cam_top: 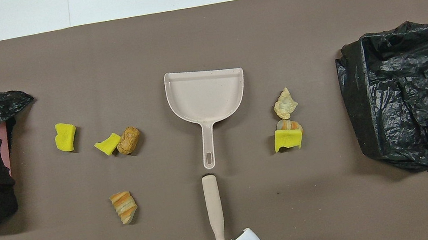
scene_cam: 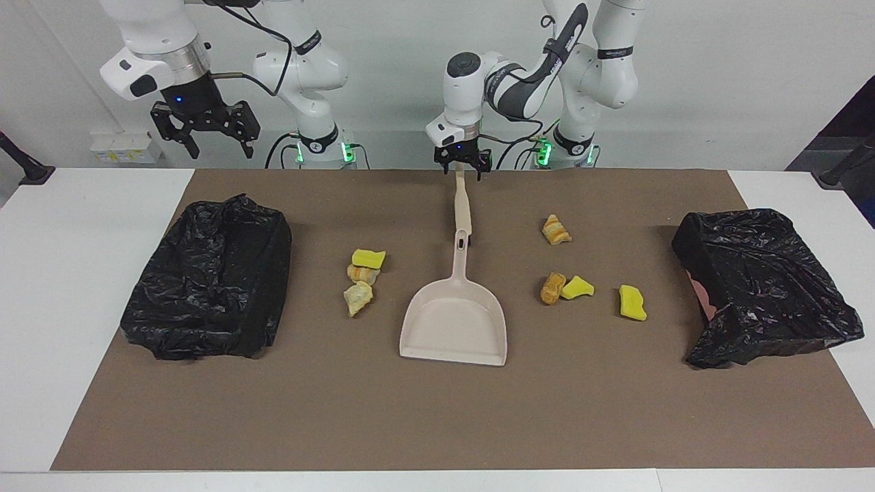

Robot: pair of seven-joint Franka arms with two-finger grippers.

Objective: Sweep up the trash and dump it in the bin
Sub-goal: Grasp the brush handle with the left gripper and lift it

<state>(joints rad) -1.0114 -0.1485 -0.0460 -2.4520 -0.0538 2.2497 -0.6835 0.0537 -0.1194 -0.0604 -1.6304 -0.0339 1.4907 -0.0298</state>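
My left gripper should close, because it reaches down around the beige stick's near end. Closing now would hold the stick.
Several small lumps of trash lie on the brown mat on both sides of a beige dustpan. Toward the right arm's end are a yellow chunk, a tan bit and a beige bit. Toward the left arm's end are a striped bit, a brown bit and two yellow chunks. A beige stick lies in line with the dustpan's handle, nearer the robots. My left gripper is open over the stick's robot-side end. My right gripper waits open, high over the black-bagged bin at the right arm's end of the mat.
A bin lined with a black bag stands at the right arm's end of the mat. A second black-bagged bin stands at the left arm's end, with a pink patch showing. White tabletop borders the mat.
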